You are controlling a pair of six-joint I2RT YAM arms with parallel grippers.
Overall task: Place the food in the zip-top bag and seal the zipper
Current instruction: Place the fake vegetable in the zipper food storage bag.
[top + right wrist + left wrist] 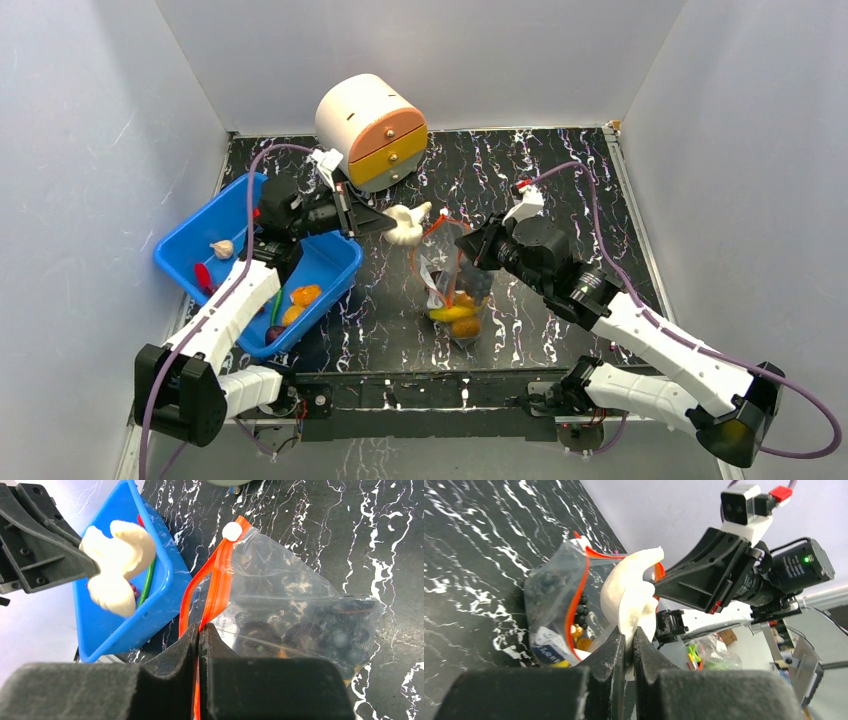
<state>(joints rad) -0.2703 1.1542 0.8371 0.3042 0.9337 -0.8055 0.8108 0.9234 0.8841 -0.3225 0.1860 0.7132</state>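
Note:
The garlic hangs outside the red-orange zipper point(220, 575) and would miss the bag's opening if released now, so my left gripper should keep holding it and first move about 8 cm down and about 5 cm to the right, then let go.
My left gripper point(385, 222) point(630, 637) is shut on a white garlic point(407, 224) point(629, 587) point(117, 565), held in the air between the blue bin and the zip-top bag point(455, 290) point(551, 590) point(290, 595). The bag's mouth stands open toward the garlic. My right gripper point(470, 245) point(199, 630) is shut on one side of the red-orange zipper point(220, 575) point(580, 595). A yellow banana point(452, 313), orange pieces and dark grapes point(581, 610) lie inside the bag.
The blue bin point(190, 240) point(165, 600) at the left holds another garlic point(222, 248), orange fruits point(305, 295), and red and green pieces. A round cream drawer unit point(372, 130) stands at the back. White walls enclose the black marbled table.

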